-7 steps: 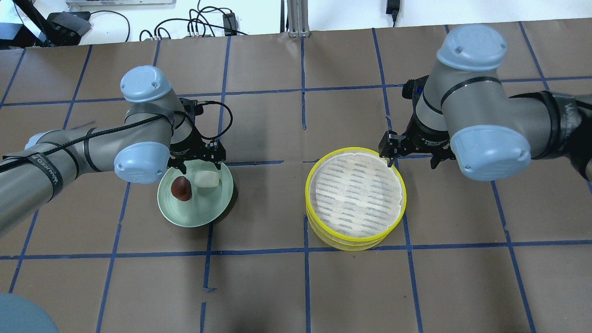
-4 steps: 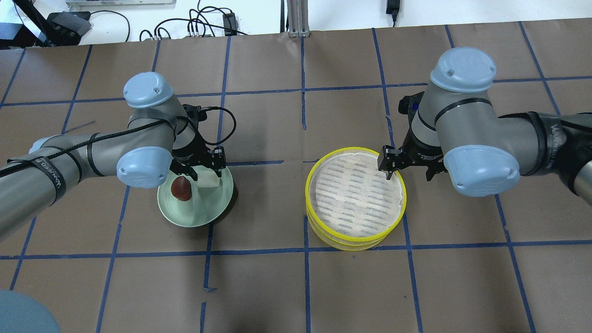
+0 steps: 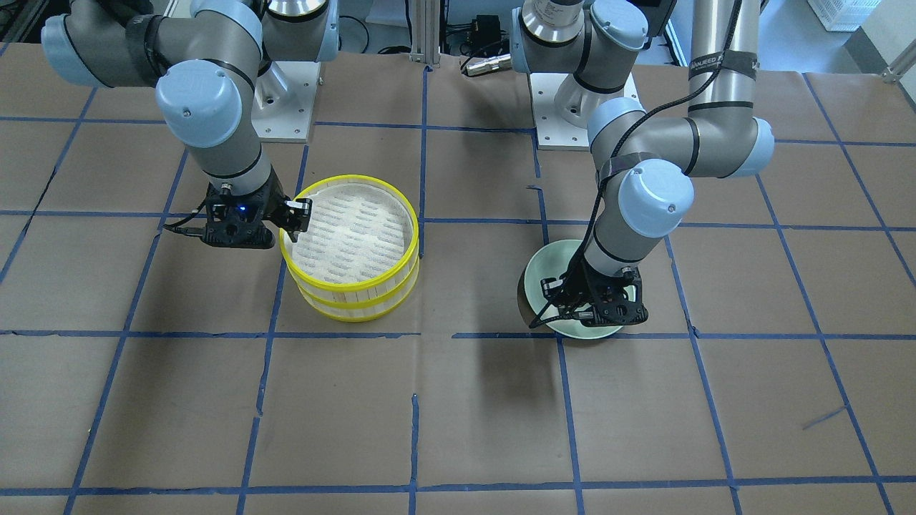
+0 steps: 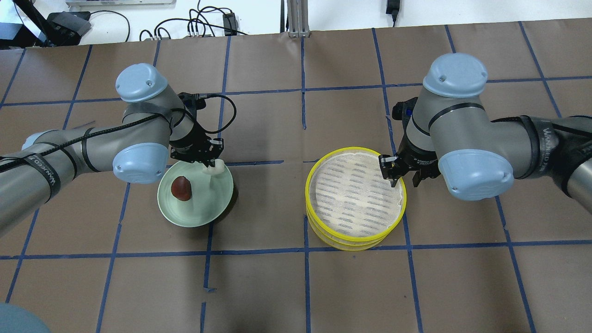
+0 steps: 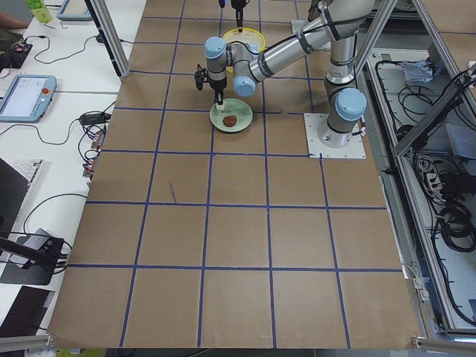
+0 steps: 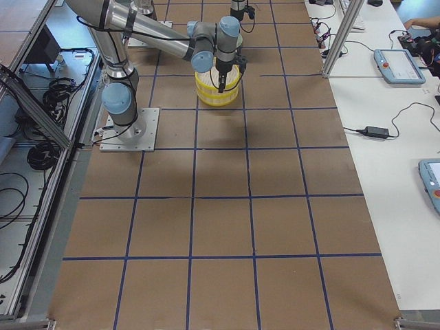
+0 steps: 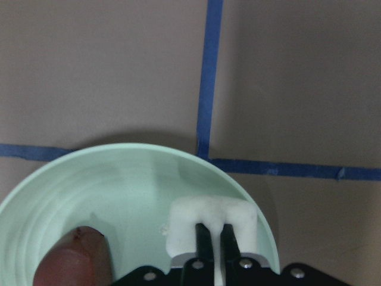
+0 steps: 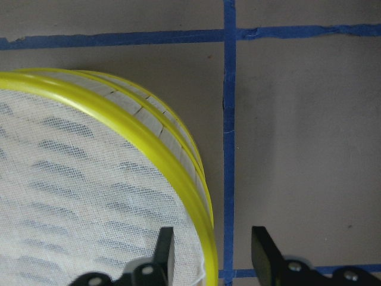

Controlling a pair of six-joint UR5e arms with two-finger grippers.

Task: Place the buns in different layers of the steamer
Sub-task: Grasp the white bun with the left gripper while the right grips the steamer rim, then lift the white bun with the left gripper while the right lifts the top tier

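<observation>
I will open the lower layer [image 3: 352, 309] for a bun, so my right gripper will next grab the steamer's top layer by its yellow rim.
My left gripper [image 4: 212, 165] is shut on the white bun [image 4: 215, 169], holding it at the far right part of the pale green plate [image 4: 199, 210]. The left wrist view shows the white bun [image 7: 211, 220] pinched between the two fingers. The dark reddish-brown bun [image 4: 181, 188] lies on the plate's left part and also shows in the left wrist view [image 7: 74, 265]. The two-tier steamer [image 4: 356, 244] stands at centre right with its top liner bare. My right gripper [image 4: 403, 178] is open, its jaws straddling the top tier's yellow rim [image 8: 119, 119] on the right side.
The brown paper table [image 4: 296, 286] carries a blue tape grid. Cables and boxes [image 4: 199, 25] lie beyond the far edge. In the front-facing view the plate [image 3: 547, 275] is half hidden under my left wrist, and the steamer [image 3: 351, 290] stands to its left.
My left gripper has shut on the white bun. My right gripper has slid nearer along the steamer's rim, one finger now inside it.
</observation>
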